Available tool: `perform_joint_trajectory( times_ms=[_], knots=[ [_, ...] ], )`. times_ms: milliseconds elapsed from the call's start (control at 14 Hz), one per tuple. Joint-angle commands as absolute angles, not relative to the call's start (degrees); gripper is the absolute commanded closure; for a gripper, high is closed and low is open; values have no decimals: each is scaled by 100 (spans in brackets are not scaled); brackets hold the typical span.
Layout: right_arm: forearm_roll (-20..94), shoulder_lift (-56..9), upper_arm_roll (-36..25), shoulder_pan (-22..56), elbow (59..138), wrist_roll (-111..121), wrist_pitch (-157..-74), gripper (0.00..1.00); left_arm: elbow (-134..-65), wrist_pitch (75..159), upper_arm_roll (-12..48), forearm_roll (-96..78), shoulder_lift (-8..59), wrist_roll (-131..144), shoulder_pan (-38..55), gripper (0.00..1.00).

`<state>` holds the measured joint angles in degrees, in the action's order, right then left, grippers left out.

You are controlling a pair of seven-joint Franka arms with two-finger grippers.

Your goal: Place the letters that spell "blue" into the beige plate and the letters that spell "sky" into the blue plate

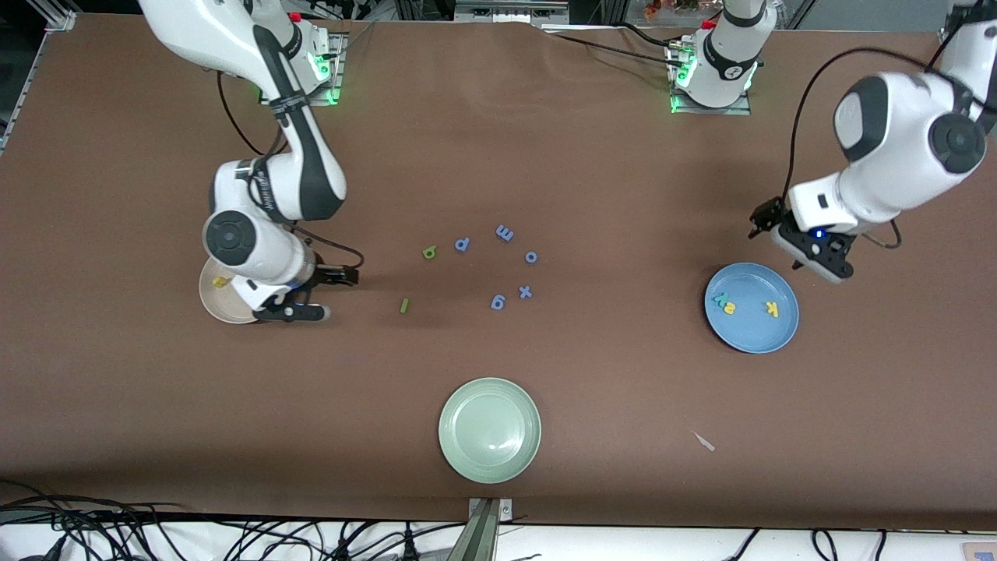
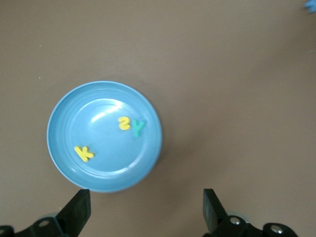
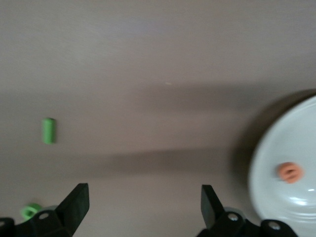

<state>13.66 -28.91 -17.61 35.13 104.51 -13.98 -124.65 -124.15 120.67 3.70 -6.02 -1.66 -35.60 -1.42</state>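
The dark green "l" goes in the beige plate to spell "blue", so my right gripper will grab it by its straight bar [image 1: 403,305] [image 3: 49,131] next.
The blue plate [image 1: 752,331] [image 2: 108,163] lies toward the left arm's end and holds a yellow "s" [image 2: 124,123], a teal "y" [image 2: 138,127] and a yellow "k" [image 2: 84,153]. My left gripper [image 1: 776,243] [image 2: 146,210] hangs open and empty over the table by that plate's rim. The beige plate [image 1: 218,308] [image 3: 261,163], partly hidden by the right arm, holds a yellow "u" [image 1: 220,282] and an orange "e" [image 3: 290,172]. My right gripper [image 1: 327,294] [image 3: 144,207] is open and empty over bare table beside it. The light green "b" [image 1: 429,252] [image 3: 30,211] and dark green "l" [image 1: 404,305] [image 3: 48,131] lie on the table.
Several blue-violet letters [image 1: 505,232] are scattered mid-table beside the "b". A pale green plate [image 1: 489,429] sits nearer the front camera. A small pale scrap [image 1: 704,441] lies on the table nearer the camera than the blue plate.
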Motion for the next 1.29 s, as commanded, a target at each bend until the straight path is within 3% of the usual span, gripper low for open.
perform_joint_trajectory(
  times_ms=[0,143,501,1002,1073,1216],
  knots=[
    [1494,-3409,-1513,3507,9810,-2255,-12489,0,-12010,11009,378,-536,-650,-2815,43,0],
    [1494,-3690,-1345,3507,9503,-2784,-12559,0,-11219,9980,387,-493,-615,-2436,97,0],
    [1950,-4112,-1125,3568,9167,-3286,-12918,0,-10179,8677,510,-186,-615,-1653,211,0],
    [1969,-4386,-1107,3577,9158,-3261,-13166,1,-9581,8209,493,-88,-624,-370,202,0],
    [1969,-4412,-1107,3577,9158,-3261,-13166,5,-9537,8148,518,-79,-607,-308,211,0],
    [1969,-4500,-1099,3586,9158,-3270,-13297,21,-9527,8243,519,-70,-537,33,211,0]
  ],
)
